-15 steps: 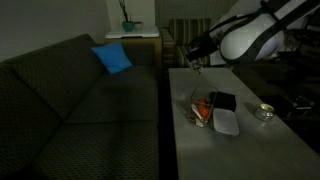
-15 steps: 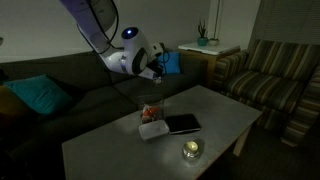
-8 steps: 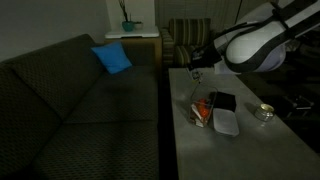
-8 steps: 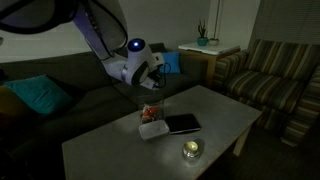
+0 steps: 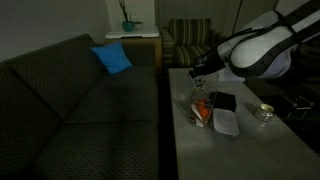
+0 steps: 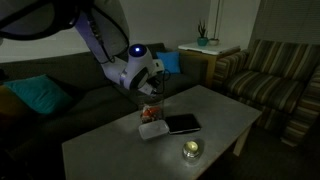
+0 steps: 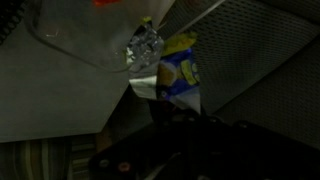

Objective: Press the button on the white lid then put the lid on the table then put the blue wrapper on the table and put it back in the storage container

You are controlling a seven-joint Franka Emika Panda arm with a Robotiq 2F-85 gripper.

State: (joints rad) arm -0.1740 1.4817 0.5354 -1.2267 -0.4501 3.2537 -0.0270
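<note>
My gripper needs to lower the wrapper about 8 cm, into the storage container, before it lets go, because only the blue wrapper's silver end reaches the storage container's rim (image 7: 98, 67).
In the wrist view my gripper (image 7: 178, 112) is shut on the blue wrapper (image 7: 180, 75), a blue and yellow packet with a crinkled silver end. The dark fingers hide its lower part. The clear storage container (image 7: 80, 35) lies just beyond the wrapper, with red contents at its top. In both exterior views the gripper (image 5: 200, 73) (image 6: 152, 88) hangs just above the storage container (image 5: 203, 108) (image 6: 152, 113). The white lid (image 5: 226, 123) (image 6: 153, 131) lies flat on the grey table (image 5: 205, 155) (image 6: 120, 155) beside the container.
A flat black rectangular object (image 5: 223, 101) (image 6: 183, 124) lies next to the container. A round shiny metal dish (image 5: 264, 112) (image 6: 190, 150) stands further along the table. A dark patterned sofa (image 5: 80, 110) with a blue cushion (image 5: 112, 57) runs along the table's side.
My gripper has come down and moved a little towards the storage container, still holding the blue wrapper. The lid, container and black object have not moved.
</note>
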